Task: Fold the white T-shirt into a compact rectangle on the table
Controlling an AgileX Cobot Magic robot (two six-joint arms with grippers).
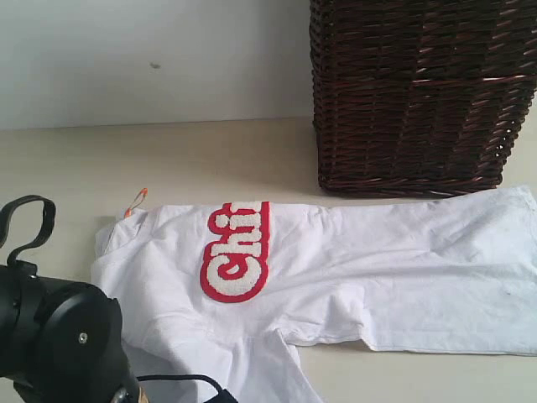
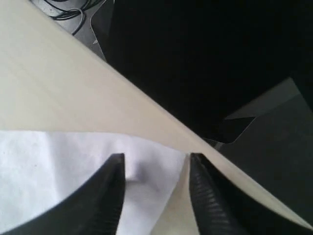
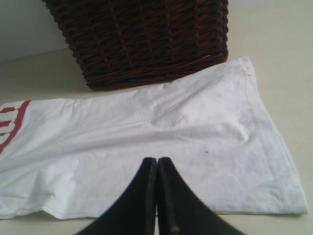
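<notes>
The white T-shirt's side needs to be folded over the red-outlined lettering, so my left gripper should next grab the T-shirt by its sleeve corner (image 2: 160, 168).
The white T-shirt (image 1: 352, 277) lies flat across the table (image 1: 193, 159), with its red-outlined white lettering (image 1: 237, 252) towards the left. In the left wrist view my left gripper (image 2: 155, 160) stands open. A corner of the white T-shirt (image 2: 151, 181) lies between its black fingers (image 2: 113, 191), close to the table's edge, and is not clamped. In the right wrist view my right gripper (image 3: 157, 160) is shut with nothing in it. It hovers over the near hem side of the white T-shirt (image 3: 161, 122).
A dark brown wicker basket (image 1: 419, 92) stands just behind the shirt's right half, almost touching it. A small orange tag (image 1: 134, 203) sticks out at the shirt's far left end. The left arm's black body (image 1: 59, 336) fills the lower left corner.
</notes>
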